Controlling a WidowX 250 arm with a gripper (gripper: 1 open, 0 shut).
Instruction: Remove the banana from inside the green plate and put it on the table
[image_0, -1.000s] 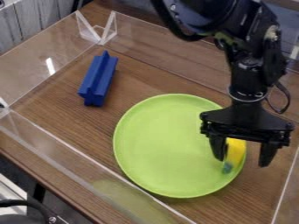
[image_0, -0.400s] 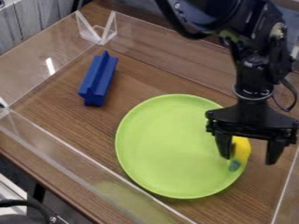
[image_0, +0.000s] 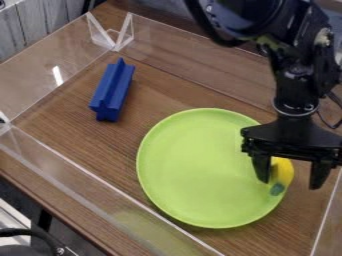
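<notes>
The gripper picks up the banana by its middle (image_0: 282, 172) next, to move the banana off the green plate (image_0: 201, 170) onto the table.
The small yellow banana (image_0: 282, 173) lies at the right edge of the green plate (image_0: 201, 170), its greenish tip pointing toward the front. My black gripper (image_0: 290, 177) points down over it, open, with one finger (image_0: 259, 166) left of the banana and the other near the plate's right rim. The fingers straddle the banana without closing on it. Part of the banana is hidden behind the gripper body. The plate rests on the brown wood-grain table (image_0: 174, 85).
A blue block (image_0: 112, 89) lies on the table to the upper left of the plate. Low clear acrylic walls (image_0: 54, 165) enclose the tabletop, with a clear bracket (image_0: 111, 34) at the back. The right wall is close beside the gripper.
The plate and the gripper sit a touch further right than a second ago. The jaws stay open around the banana, and the blue block has not moved.
</notes>
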